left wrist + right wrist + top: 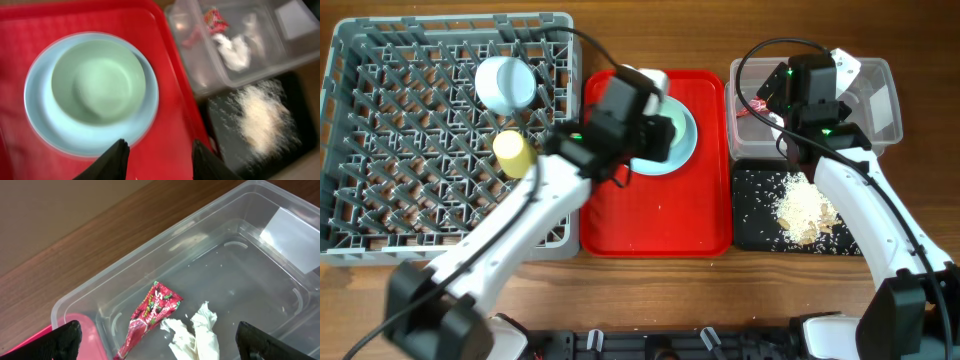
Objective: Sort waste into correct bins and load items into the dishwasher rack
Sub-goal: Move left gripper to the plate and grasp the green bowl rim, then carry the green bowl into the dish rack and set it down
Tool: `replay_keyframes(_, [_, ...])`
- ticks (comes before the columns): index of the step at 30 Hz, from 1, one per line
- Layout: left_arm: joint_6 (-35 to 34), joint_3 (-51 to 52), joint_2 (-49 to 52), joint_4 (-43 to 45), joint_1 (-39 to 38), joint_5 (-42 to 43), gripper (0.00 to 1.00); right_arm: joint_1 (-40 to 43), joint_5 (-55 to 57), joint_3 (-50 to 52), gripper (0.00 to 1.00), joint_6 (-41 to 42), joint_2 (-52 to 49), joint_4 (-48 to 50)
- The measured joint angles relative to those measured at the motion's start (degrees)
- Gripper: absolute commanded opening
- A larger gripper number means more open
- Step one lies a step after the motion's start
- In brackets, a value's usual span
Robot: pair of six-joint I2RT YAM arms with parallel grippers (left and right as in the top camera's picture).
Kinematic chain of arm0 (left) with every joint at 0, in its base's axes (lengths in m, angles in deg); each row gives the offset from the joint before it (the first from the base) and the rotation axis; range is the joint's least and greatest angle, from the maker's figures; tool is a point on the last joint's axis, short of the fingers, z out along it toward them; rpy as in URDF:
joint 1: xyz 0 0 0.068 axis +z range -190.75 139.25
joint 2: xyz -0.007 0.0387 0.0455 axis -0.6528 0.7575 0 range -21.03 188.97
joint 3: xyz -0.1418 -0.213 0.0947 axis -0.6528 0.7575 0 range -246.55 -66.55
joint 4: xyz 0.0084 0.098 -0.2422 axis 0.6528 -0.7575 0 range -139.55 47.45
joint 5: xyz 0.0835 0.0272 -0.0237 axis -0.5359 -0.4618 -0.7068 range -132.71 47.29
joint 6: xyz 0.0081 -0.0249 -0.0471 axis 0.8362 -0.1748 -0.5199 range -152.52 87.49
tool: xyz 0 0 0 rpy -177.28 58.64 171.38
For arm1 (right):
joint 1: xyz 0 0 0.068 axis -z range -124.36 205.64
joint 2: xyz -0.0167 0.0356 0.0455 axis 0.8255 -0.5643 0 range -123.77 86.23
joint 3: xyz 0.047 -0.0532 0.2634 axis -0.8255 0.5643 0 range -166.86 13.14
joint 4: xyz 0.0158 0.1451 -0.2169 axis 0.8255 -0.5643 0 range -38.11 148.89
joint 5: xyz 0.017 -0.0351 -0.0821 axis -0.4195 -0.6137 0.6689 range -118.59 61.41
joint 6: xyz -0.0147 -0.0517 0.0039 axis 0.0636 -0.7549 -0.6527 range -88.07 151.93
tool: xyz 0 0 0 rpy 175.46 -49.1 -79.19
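Next, my left gripper grabs the pale green bowl by its rim (685, 121) nearest the bins to stand it tilted in the dishwasher rack.
The pale green bowl (97, 80) sits in the light blue plate (55, 125) on the red tray (655, 215). My left gripper (159, 159) is open and empty well above the tray and the plate. My right gripper (160, 340) is open over the clear tub (880, 100), which holds the red wrapper (150, 315) and the white tissue (197, 335). Rice scraps (805, 210) lie in the black tray (755, 215). A light blue bowl (507, 83) and the yellow cup (514, 152) are in the grey rack (380, 130). Spoon and fork are out of view.
The red tray lies between the rack and the two bins. The black tray lies in front of the clear tub at the right. Bare wooden table (660, 290) runs along the front edge.
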Motion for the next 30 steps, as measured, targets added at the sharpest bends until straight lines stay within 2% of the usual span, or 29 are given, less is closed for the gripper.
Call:
replay_keyframes(4, [3.34,0.02,10.60,8.13,-4.46,-5.11,0.43,0.00,0.00,0.00,1.00,0.00,0.00,0.00])
replay_keyframes(9, [6.69,0.02,18.40,17.18,-5.07,-8.02,0.47,0.00,-0.02,0.00,1.00,0.00,0.00,0.00])
replay_keyframes(16, [10.75,0.02,22.51,19.47,-5.07,-11.34,0.48,0.00,0.00,0.00,1.00,0.00,0.00,0.00])
replay_keyframes(18, [11.17,0.02,23.74,19.21,-5.07,-13.20,0.43,0.00,0.00,0.00,1.00,0.00,0.00,0.00])
replay_keyframes(19, [11.32,0.02,24.02,18.78,-5.01,-14.19,0.38,0.00,0.00,0.00,1.00,0.00,0.00,0.00])
replay_keyframes(21, [11.85,0.02,24.02,18.23,-4.83,-15.02,0.25,0.00,0.00,0.00,1.00,0.00,0.00,0.00])
replay_keyframes(23, [12.35,0.02,24.02,17.11,-4.63,-15.47,0.05,0.00,0.00,0.00,1.00,0.00,0.00,-0.02])
replay_keyframes(30, [12.61,0.00,23.85,15.56,-4.59,-16.81,0.04,0.00,0.00,0.00,1.00,0.00,0.00,0.00])
